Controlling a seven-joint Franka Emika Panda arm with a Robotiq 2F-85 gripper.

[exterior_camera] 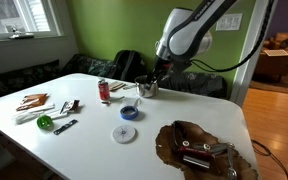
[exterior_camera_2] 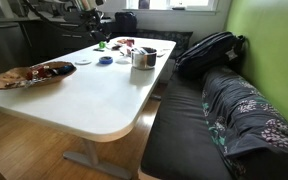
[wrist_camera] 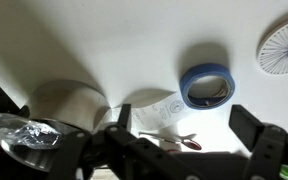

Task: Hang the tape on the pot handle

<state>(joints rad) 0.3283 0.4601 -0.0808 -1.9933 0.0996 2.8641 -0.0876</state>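
The blue tape (exterior_camera: 130,112) (wrist_camera: 186,90) needs to hang over the pot handle, so the robot's gripper should grab it by one side of its ring and leave the rest of the hole open.
The blue tape (exterior_camera: 130,112) lies flat on the white table, in front of the small steel pot (exterior_camera: 147,88). It also shows in the wrist view (wrist_camera: 206,87) and in an exterior view (exterior_camera_2: 105,60). My gripper (exterior_camera: 154,78) hangs just above the pot. In the wrist view the gripper (wrist_camera: 184,116) is open and empty, and the tape lies just beyond its right finger. The pot (exterior_camera_2: 144,57) stands near the bench side of the table. I cannot make out the pot handle in any view.
A flat white disc (exterior_camera: 124,133) lies near the tape and shows in the wrist view (wrist_camera: 284,47). A red can (exterior_camera: 104,90) stands beside the pot. A paper slip (wrist_camera: 159,112) and red-handled scissors (wrist_camera: 184,143) lie under the gripper. A brown tray (exterior_camera: 194,148) sits near the table edge.
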